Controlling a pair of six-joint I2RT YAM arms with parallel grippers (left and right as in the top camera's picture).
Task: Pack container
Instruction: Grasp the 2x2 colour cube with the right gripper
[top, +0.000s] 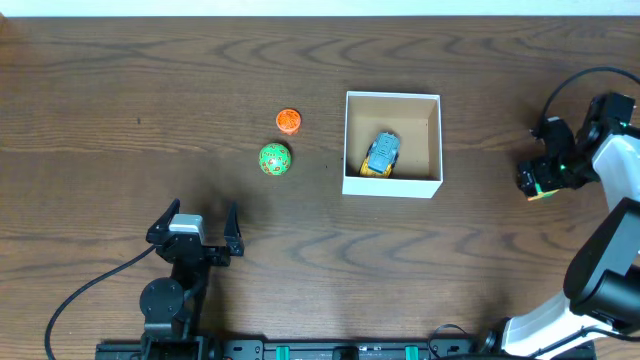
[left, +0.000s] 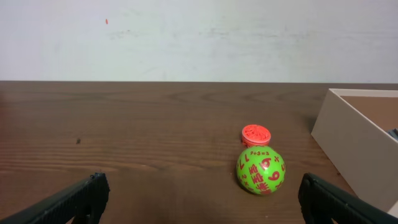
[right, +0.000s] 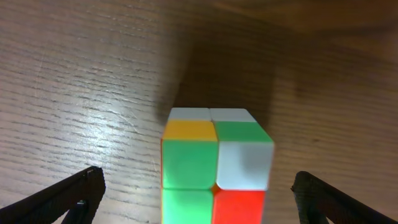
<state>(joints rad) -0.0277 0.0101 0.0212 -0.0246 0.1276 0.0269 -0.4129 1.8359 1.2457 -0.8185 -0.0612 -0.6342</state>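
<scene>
My right gripper's fingers are on both sides of the puzzle cube (top: 541, 191) (right: 214, 165) but reach only its upper part. It should move lower along the cube's sides, before closing.
The container (top: 392, 186), a white-walled box with a brown inside, stands right of centre and holds a blue and yellow toy car (top: 382, 154). A green ball with red numbers (top: 275, 159) and an orange disc (top: 288, 121) lie to its left. My left gripper (top: 195, 235) is open and empty, a little short of the ball (left: 261, 170); its fingers (left: 202, 199) touch nothing. My right gripper (top: 535, 180) is open at the far right, its fingers (right: 199, 193) on either side of a coloured puzzle cube (right: 214, 165) with gaps on both sides.
In the left wrist view the orange disc (left: 255, 133) sits just behind the ball and the container wall (left: 342, 143) is at the right. The wooden table (top: 120, 120) stretches bare to the left. The right arm's body stands at the lower right.
</scene>
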